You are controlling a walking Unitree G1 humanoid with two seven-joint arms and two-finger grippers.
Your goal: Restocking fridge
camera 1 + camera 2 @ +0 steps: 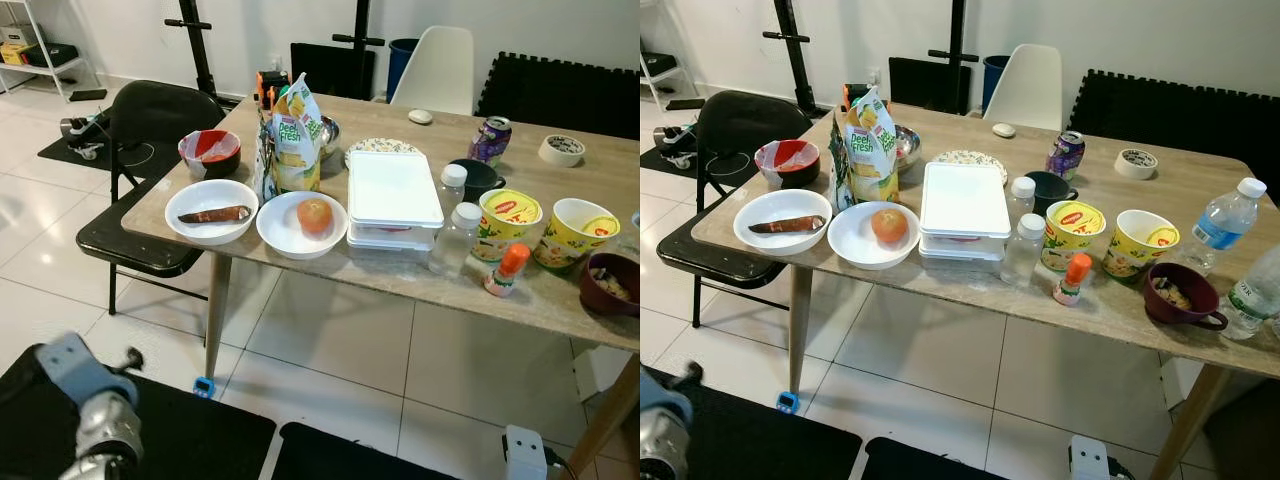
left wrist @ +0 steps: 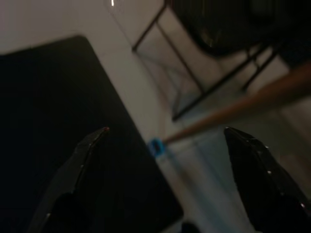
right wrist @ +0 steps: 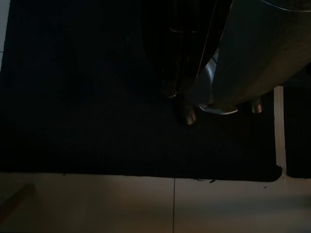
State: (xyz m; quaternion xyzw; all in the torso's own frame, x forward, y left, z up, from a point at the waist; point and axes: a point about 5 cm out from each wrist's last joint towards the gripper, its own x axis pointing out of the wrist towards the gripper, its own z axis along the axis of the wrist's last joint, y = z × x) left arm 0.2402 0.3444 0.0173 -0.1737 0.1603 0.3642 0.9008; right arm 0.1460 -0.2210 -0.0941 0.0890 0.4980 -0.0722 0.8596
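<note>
The white bowl with the orange-red fruit is too wide for the fingertips, so my left gripper should next grab the bowl by its thin rim (image 1: 304, 254) along the table's front edge.
A wooden table (image 1: 400, 285) stands ahead with food on it. Near its front edge are a white bowl holding an orange-red fruit (image 1: 314, 215), a white bowl with a brown piece of food (image 1: 212, 212), a yellow-green snack bag (image 1: 296, 135) and a stacked white lidded box (image 1: 393, 192). Two small clear bottles (image 1: 455, 238), two yellow noodle cups (image 1: 1072, 232), a purple can (image 1: 490, 139) and water bottles (image 1: 1225, 222) stand further right. My left gripper (image 2: 165, 170) hangs low over the floor, open and holding nothing. My right arm hangs idle over a black mat (image 3: 87, 121).
A black folding chair (image 1: 150, 130) stands at the table's left end, a white chair (image 1: 435, 68) behind it. Black mats (image 1: 170, 430) lie on the tiled floor in front of me. A small blue object (image 1: 203, 386) sits by the table leg. A brown mug (image 1: 1178, 293) is at the right.
</note>
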